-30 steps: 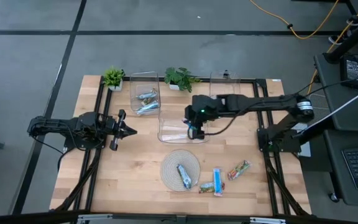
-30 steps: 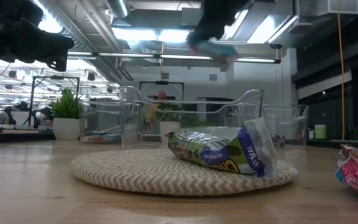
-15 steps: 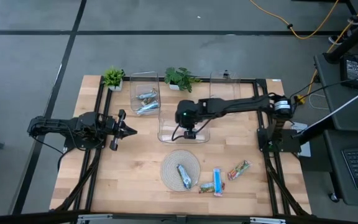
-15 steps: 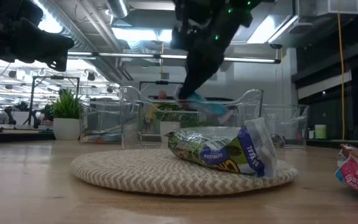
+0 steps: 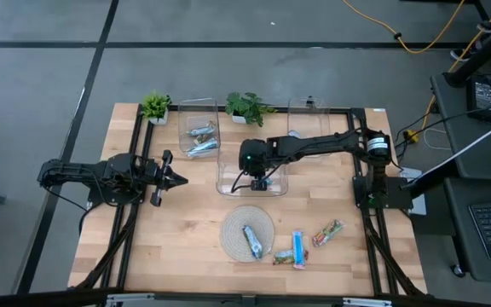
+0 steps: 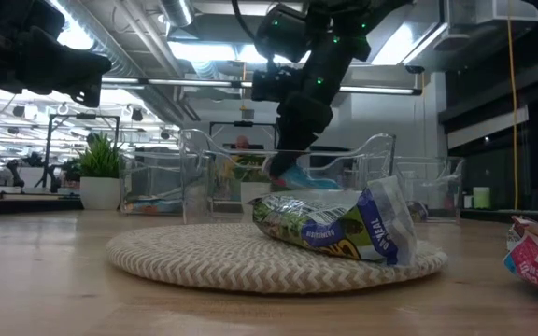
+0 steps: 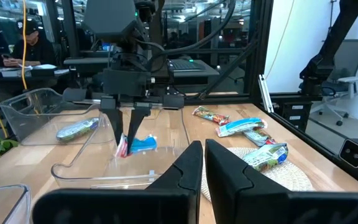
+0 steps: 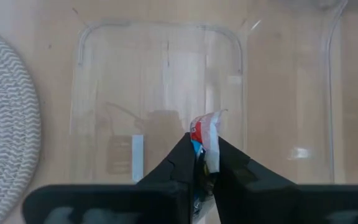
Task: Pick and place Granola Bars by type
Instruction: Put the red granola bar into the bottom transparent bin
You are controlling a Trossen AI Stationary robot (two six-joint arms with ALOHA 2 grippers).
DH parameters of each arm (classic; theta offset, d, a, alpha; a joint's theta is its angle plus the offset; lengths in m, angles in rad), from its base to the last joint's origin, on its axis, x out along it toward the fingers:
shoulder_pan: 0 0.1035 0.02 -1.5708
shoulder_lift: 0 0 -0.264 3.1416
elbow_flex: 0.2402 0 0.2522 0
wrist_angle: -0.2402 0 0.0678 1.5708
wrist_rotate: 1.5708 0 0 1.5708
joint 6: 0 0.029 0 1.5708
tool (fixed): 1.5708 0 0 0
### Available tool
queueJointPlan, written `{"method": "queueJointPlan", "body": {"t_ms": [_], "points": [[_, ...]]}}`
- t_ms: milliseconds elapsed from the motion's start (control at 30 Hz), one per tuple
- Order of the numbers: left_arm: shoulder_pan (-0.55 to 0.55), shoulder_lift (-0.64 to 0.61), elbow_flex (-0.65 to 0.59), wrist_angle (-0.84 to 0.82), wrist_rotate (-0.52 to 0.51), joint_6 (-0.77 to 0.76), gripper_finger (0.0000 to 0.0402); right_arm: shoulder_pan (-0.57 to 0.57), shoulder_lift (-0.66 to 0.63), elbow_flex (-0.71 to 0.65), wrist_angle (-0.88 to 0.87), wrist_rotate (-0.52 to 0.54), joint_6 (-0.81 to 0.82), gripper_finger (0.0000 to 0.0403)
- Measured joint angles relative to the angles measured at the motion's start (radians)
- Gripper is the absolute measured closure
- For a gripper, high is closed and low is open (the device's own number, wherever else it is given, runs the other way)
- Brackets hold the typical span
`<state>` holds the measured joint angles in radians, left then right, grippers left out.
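Observation:
The blue bar (image 8: pixel 205 140) hangs low within the middle bin's rim (image 8: pixel 157 93), so it is now time for my right gripper to open.
My right gripper (image 5: pixel 260 182) reaches down into the middle clear bin (image 5: pixel 228 175) and is shut on a blue granola bar (image 7: pixel 142 145). That bar also shows in the low view (image 6: pixel 304 177). A silvery-green bar (image 5: pixel 251 241) lies on the round woven mat (image 5: pixel 233 223). Near the front edge lie a blue bar (image 5: pixel 297 246), a green one (image 5: pixel 283 257) and a red-green one (image 5: pixel 327 232). Silvery bars (image 5: pixel 201 141) lie in the left bin. My left gripper (image 5: pixel 176 177) waits shut at the table's left. My right gripper pinches the blue bar between its two fingers near its red-and-white end (image 8: pixel 206 133), which sticks out past the fingertips. The fingers come from above, slanting down into the bin. The blue body (image 7: pixel 145 144) juts out sideways low inside the bin. I cannot tell whether it touches the floor.
A third clear bin (image 5: pixel 307 115) stands at the far right. Two small potted plants (image 5: pixel 155 107) (image 5: pixel 247 107) stand along the far edge. A person sits in the room beyond the table (image 7: pixel 27 43). Bare wood lies between the mat and the left arm.
My right gripper has come down and a little toward the table's left, tipping steeper, carrying the blue bar from above the bins into the middle bin. The bar stays in the fingers.

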<state>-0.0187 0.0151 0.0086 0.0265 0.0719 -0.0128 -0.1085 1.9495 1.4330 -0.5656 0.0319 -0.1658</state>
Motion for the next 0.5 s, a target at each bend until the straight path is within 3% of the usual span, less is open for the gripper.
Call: {"method": "queueJointPlan", "body": {"t_ms": [267, 500], "points": [[0.000, 0.000, 0.000, 0.000, 0.000, 0.000, 0.0391, 0.000, 0.000, 0.000, -0.001, 0.000, 0.001, 0.0356], [0.000, 0.000, 0.000, 0.000, 0.000, 0.000, 0.0387, 0.000, 0.000, 0.000, -0.001, 0.000, -0.003, 0.0317]]}}
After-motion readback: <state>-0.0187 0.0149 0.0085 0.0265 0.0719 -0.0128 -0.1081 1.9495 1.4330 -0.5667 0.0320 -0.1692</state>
